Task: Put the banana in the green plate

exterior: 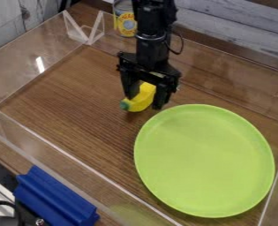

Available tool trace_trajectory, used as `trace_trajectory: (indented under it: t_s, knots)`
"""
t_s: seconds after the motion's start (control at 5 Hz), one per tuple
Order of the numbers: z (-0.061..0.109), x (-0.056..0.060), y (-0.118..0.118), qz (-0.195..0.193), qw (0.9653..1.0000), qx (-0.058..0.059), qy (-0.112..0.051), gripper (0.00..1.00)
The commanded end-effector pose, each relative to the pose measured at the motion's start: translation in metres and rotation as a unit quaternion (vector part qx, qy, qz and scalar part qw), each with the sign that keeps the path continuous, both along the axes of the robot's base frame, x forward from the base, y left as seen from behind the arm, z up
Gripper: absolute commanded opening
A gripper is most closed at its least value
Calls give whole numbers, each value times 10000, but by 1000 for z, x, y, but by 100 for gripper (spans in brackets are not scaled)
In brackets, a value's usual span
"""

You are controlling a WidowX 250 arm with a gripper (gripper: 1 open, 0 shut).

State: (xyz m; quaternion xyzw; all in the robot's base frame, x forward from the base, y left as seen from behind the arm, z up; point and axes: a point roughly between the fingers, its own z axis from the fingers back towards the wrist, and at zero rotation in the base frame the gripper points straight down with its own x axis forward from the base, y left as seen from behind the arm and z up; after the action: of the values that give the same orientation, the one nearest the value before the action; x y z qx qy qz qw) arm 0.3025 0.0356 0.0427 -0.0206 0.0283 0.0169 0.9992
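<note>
I will pick up the banana by its yellow middle (142, 94) next. Then my gripper can put it in the green plate (206, 159).
A small yellow banana (138, 97) with a green end lies on the wooden table just left of the green plate (206, 159). My gripper (148, 93) points straight down over the banana, its two black fingers open and straddling the fruit, one on each side. The fingers hide the banana's upper part. The plate is large, round, lime green, and holds nothing.
A yellow-labelled can (127, 21) stands behind the arm. Clear plastic walls (35, 53) enclose the table. A blue block (53, 201) sits at the front left corner.
</note>
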Motion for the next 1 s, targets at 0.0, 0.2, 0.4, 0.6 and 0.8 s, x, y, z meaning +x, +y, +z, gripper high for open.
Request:
trace_trajectory:
  t_s: [0.0,0.2,0.4,0.6,0.8]
  knots:
    - [-1,3,4,-17,9999,-24,-101,100]
    - [-7,4,6,-12,9999,-56,-92,100]
    - [-13,5,7,-2,9999,-84,-83,100]
    - [-19,5,8,6,9999,-104,-62,100]
    - [-20,7,8,-13,9999,-106,-67,0]
